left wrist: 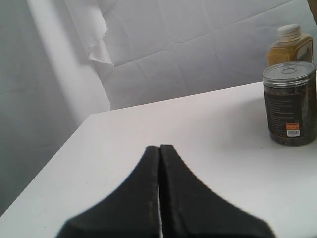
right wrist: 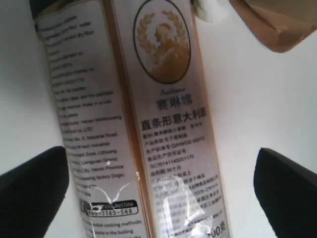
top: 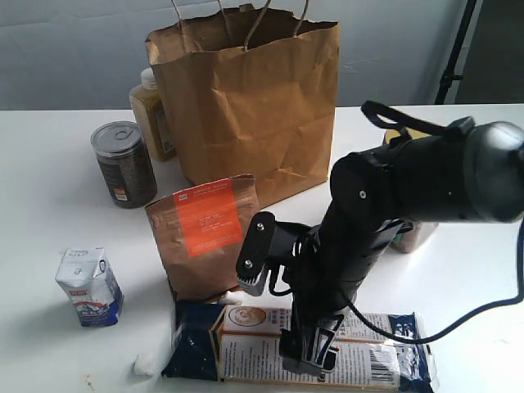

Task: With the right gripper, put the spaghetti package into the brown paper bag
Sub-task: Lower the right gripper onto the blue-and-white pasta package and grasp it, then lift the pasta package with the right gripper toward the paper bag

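The right gripper's fingers are above the package's printed middle (top: 266, 357), and its front edge (top: 307, 386) shows below. The right gripper isn't ready to close yet and should first go lower.
The spaghetti package (top: 246, 348) lies flat along the table's front edge, navy ends and a cream printed middle. My right gripper (top: 309, 354) hangs straight down over its middle. In the right wrist view the package (right wrist: 163, 124) fills the space between the two black fingers (right wrist: 34, 191), which stand wide apart on either side of it; the gripper (right wrist: 161, 198) is open and holds nothing. The brown paper bag (top: 246, 106) stands upright at the back, mouth open, handles up. My left gripper (left wrist: 159, 148) is shut on nothing above bare table and does not show in the exterior view.
A brown pouch with an orange label (top: 205, 237) stands between the package and the bag; its corner (right wrist: 277, 25) shows in the right wrist view. A dark can (top: 123, 164) and a yellow bottle (top: 151, 110) stand left of the bag, a small milk carton (top: 88, 286) at front left.
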You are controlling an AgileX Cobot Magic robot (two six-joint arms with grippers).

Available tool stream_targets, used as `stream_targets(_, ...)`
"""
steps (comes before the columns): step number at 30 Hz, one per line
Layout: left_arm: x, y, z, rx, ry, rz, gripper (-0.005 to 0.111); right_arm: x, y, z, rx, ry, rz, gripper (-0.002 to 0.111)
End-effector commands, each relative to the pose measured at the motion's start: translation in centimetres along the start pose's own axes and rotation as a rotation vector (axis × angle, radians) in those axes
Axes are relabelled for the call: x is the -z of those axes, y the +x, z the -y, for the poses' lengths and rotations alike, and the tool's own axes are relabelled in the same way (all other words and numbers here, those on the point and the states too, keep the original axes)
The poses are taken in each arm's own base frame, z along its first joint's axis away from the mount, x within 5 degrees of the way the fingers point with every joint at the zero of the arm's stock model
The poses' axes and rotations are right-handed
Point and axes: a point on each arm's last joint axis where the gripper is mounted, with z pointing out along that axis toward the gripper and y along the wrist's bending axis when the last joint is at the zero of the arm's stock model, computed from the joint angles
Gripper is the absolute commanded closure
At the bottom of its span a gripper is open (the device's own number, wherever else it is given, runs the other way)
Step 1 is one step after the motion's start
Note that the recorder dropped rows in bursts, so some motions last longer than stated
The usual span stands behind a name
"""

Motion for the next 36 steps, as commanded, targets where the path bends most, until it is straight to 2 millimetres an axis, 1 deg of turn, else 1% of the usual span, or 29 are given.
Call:
stream_targets(1,-0.1,0.1,0.1,0.007,0.004,-0.001,0.107,-1.6,-0.4,-0.3,0.027,-0.014,-0.028,0.015)
stream_targets(7,-0.1,0.1,0.1,0.007,0.004,-0.001,0.107,-3.4,-0.8,-0.1,0.047,0.018,-0.012,0.015)
stream_targets(12,-0.1,0.1,0.1,0.007,0.004,-0.001,0.107,-5.9,-0.2,0.0,0.042,-0.019,-0.074,0.016)
stream_targets(13,-0.1,0.1,0.1,0.007,0.004,-0.001,0.107,-6.4,0.0,-0.1,0.032,-0.034,-0.095,0.018)
stream_targets(15,-0.1,0.1,0.1,0.007,0.004,-0.001,0.107,-6.7,0.6,-0.4,0.016,-0.081,-0.147,0.042)
stream_targets(16,-0.1,0.1,0.1,0.007,0.004,-0.001,0.107,-6.6,0.9,-0.7,0.015,-0.113,-0.183,0.063)
stream_targets(17,-0.1,0.1,0.1,0.007,0.004,-0.001,0.107,-6.5,1.1,-0.9,0.02,-0.136,-0.213,0.08)
stream_targets(19,-0.1,0.1,0.1,0.007,0.004,-0.001,0.107,-6.4,1.5,-1.2,0.021,-0.168,-0.253,0.107)
stream_targets(21,-0.1,0.1,0.1,0.007,0.004,-0.001,0.107,-5.9,1.2,-1.6,0.016,-0.162,-0.247,0.108)
stream_targets(23,-0.1,0.1,0.1,0.007,0.004,-0.001,0.107,-4.2,-0.1,-2.3,0.027,-0.11,-0.166,0.108)
stream_targets(25,-0.1,0.1,0.1,0.007,0.004,-0.001,0.107,-1.1,-1.8,-3.4,0.049,-0.037,-0.038,0.108)
stream_targets(26,-0.1,0.1,0.1,0.007,0.004,-0.001,0.107,0.9,-2.6,-4.1,0.054,0.0,0.051,0.108)
stream_targets(28,-0.1,0.1,0.1,0.007,0.004,-0.001,0.107,4.8,-3.6,-5.2,0.048,0.068,0.209,0.108)
stream_targets(29,-0.1,0.1,0.1,0.007,0.004,-0.001,0.107,6.2,-3.8,-5.6,0.041,0.093,0.268,0.108)
stream_targets(30,-0.1,0.1,0.1,0.007,0.004,-0.001,0.107,9.2,-4.0,-6.2,0.021,0.133,0.393,0.108)
stream_targets(31,-0.1,0.1,0.1,0.007,0.004,-0.001,0.107,10.6,-4.0,-6.4,0.005,0.143,0.458,0.108)
stream_targets(32,-0.1,0.1,0.1,0.007,0.004,-0.001,0.107,13.1,-4.0,-6.8,-0.015,0.18,0.582,0.108)
stream_targets(33,-0.1,0.1,0.1,0.007,0.004,-0.001,0.107,14.5,-4.0,-6.9,-0.024,0.213,0.657,0.108)
stream_targets(35,-0.1,0.1,0.1,0.007,0.004,-0.001,0.107,18.9,-4.2,-6.7,-0.118,0.329,0.967,0.108)
stream_targets(36,-0.1,0.1,0.1,0.007,0.004,-0.001,0.107,19.8,-4.3,-6.5,-0.146,0.36,1.036,0.108)
